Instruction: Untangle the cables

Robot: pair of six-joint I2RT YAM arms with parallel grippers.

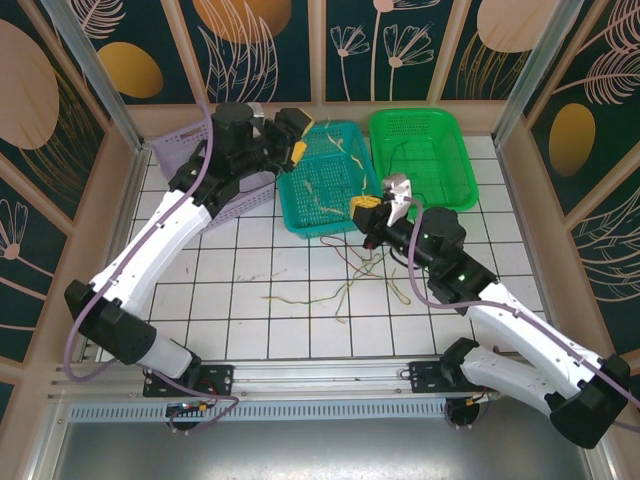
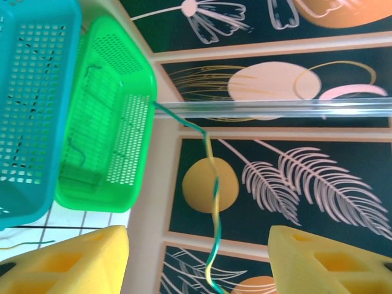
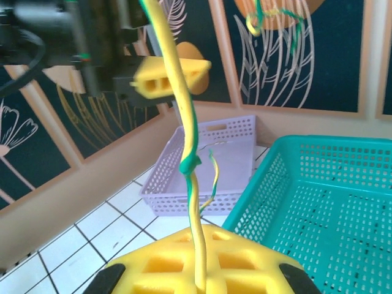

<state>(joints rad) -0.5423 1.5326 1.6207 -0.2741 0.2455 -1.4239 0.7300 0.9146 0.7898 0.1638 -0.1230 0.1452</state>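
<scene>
My left gripper should next grab the yellow-and-green cable near its free green tip (image 1: 329, 130) (image 2: 187, 123), opposite my right gripper. Then it can stretch and untangle the cable.
A twisted yellow-and-green cable (image 3: 184, 116) rises from my right gripper (image 3: 201, 278), whose yellow pads (image 3: 165, 263) are shut on its lower end. A green knot (image 3: 190, 164) sits partway up, and a short strand branches off beside it. The same cable (image 2: 215, 202) passes between the fingers of my left gripper (image 2: 197, 257), which is open and not touching it. From above, the left gripper (image 1: 299, 138) hovers over the teal basket and the right gripper (image 1: 362, 205) is at its near corner. More thin cables (image 1: 335, 290), green, yellow and reddish-brown, lie loose on the tiles.
The teal basket (image 1: 300, 226) is empty. To its right, a dark cable lies in the green basket (image 1: 466, 170). A lilac basket (image 1: 178, 150) stands at the back left, under the left arm. Panelled walls enclose the table.
</scene>
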